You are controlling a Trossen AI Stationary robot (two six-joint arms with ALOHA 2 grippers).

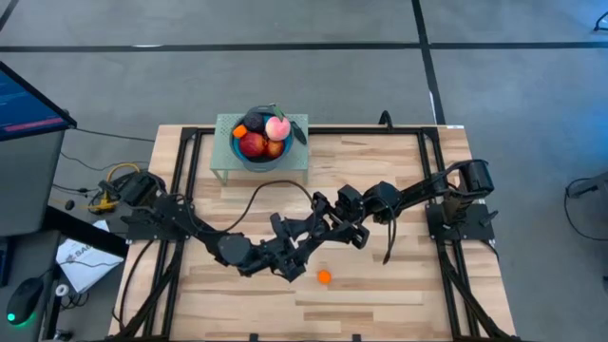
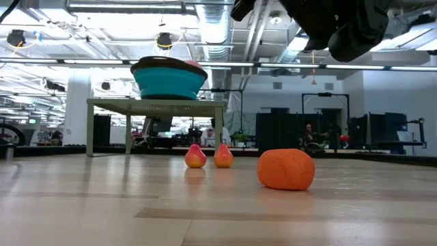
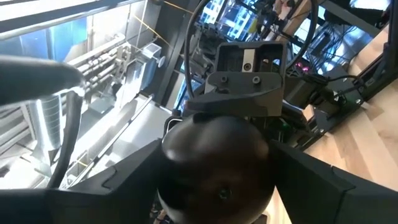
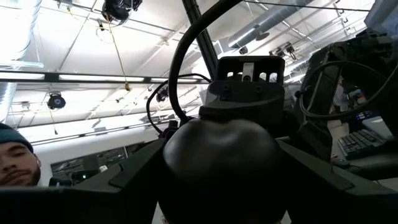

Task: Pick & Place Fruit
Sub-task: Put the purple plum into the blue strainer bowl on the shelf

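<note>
The plum (image 4: 222, 158) sits between my left gripper's closed fingers and would stay there, so it is now time for my right gripper to let go of the plum.
A dark purple plum (image 3: 214, 165) hangs above the middle of the table, where my two arms meet. My left gripper (image 3: 214, 186) comes from the table's left and my right gripper (image 4: 217, 180) from its right; both are shut on the plum (image 4: 217, 158), facing each other. An orange (image 1: 324, 276) lies on the table near the front, below the arms. Two small red-yellow fruits (image 2: 195, 156) (image 2: 223, 156) rest on the boards behind the orange (image 2: 285, 169). The blue bowl (image 1: 258, 157) holds an apple, a peach and more fruit. My left gripper has the plum pinched between its two fingers (image 3: 118, 180), which lie on opposite sides of the plum (image 3: 169, 168). The fingers come about level from the table's left. The plum is clear of the table. My right gripper pinches the same plum between its two fingers (image 4: 323, 177), on opposite sides (image 4: 171, 158). Its fingers come from the table's right, slanting a little upward. The plum stays clear of the table between the two grippers.
The bowl stands on a low green stand (image 1: 228, 171) at the table's far edge. A monitor (image 1: 28, 100) and cables lie off the table's left side. Bare boards stretch along the front edge on both sides of the orange.
</note>
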